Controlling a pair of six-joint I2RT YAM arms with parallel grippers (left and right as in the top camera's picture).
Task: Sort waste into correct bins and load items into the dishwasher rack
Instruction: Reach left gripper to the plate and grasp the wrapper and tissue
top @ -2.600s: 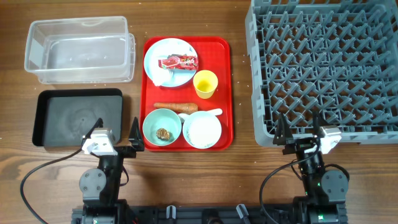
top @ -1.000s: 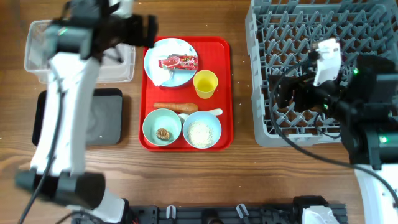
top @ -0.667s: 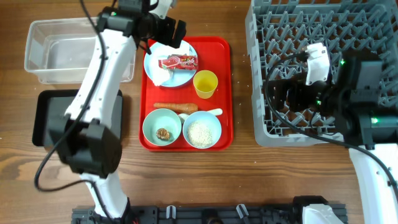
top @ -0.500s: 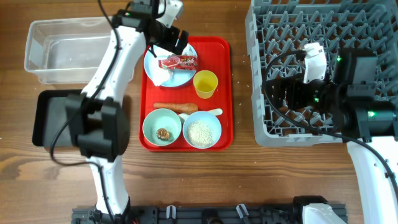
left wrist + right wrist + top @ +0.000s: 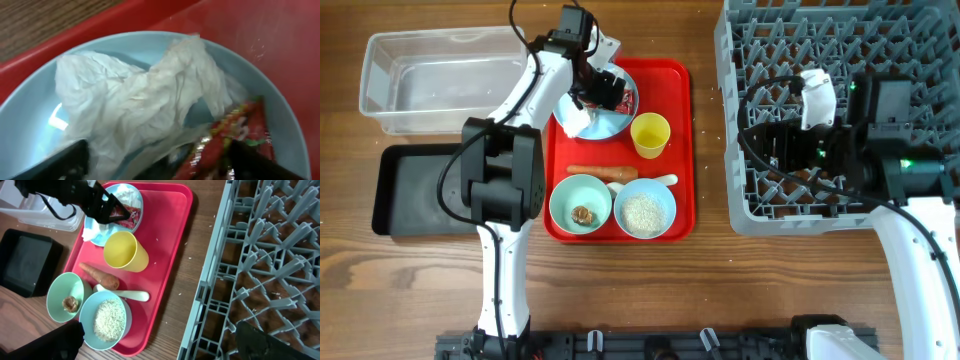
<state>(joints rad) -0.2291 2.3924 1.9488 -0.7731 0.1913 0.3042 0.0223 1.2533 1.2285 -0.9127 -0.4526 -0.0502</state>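
I should close my left gripper now, because the red snack wrapper's edge [image 5: 194,159] is between its open fingers with the tissue [image 5: 140,100] beside the wrapper. It would hold both.
My left gripper [image 5: 598,88] is open, low over the pale blue plate [image 5: 617,124] on the red tray. Its fingers [image 5: 155,167] straddle the crumpled white tissue [image 5: 140,100] and the red snack wrapper [image 5: 225,145], touching neither firmly. The carrot [image 5: 600,172], the white spoon [image 5: 660,181], the yellow cup [image 5: 650,135], the green bowl [image 5: 570,195] with the brown lump [image 5: 583,214] and the blue bowl of rice [image 5: 644,210] sit on the tray. My right gripper [image 5: 775,150] is open and empty above the left edge of the grey rack [image 5: 850,100].
The clear tub [image 5: 445,80] stands at the back left with the black tray [image 5: 420,190] in front of it. The red tray [image 5: 678,80] lies between them and the rack. In the right wrist view the rack's pegs [image 5: 270,255] fill the right side.
My left arm has swung from beside the black tray to the plate and come down over the tissue and wrapper. My right arm has risen and reached out from the rack's front edge to over its left part.
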